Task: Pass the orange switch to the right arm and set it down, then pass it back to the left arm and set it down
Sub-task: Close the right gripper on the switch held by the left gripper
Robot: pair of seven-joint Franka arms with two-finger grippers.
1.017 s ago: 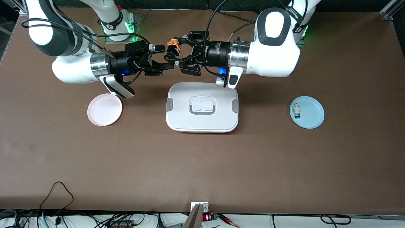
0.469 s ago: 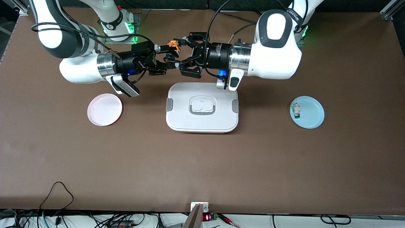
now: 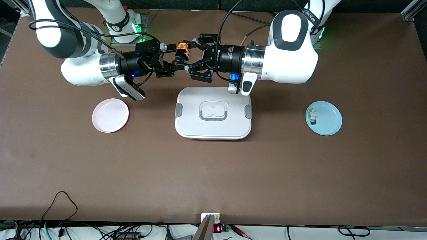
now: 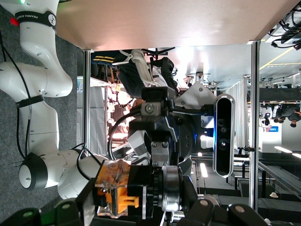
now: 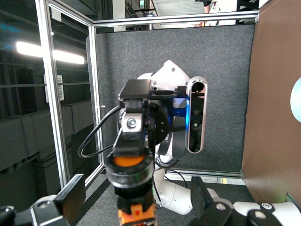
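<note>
I need to take over the orange switch to place it, so I need to grab it next with my right gripper by the black body (image 5: 129, 193) beside its metal ring.
The orange switch (image 3: 181, 52), a black cylinder with an orange body, hangs in the air above the bare table between the box (image 3: 213, 113) and the arms' bases. My left gripper (image 3: 187, 56) is shut on it; in the left wrist view the orange switch (image 4: 123, 188) sits between the black fingers (image 4: 70, 212). My right gripper (image 3: 173, 59) faces it, open, one finger on each side of the switch. In the right wrist view the switch (image 5: 132, 181) stands between the fingers (image 5: 70, 193) with a gap on both sides. The white box stays shut.
An empty pink plate (image 3: 110, 115) lies toward the right arm's end of the table. A blue plate (image 3: 328, 121) toward the left arm's end holds a small white-and-green part (image 3: 312, 116). Cables run along the table's edge nearest the camera.
My right gripper has moved in toward the left gripper, and its open fingers now stand on either side of the switch. The left arm has held almost still.
</note>
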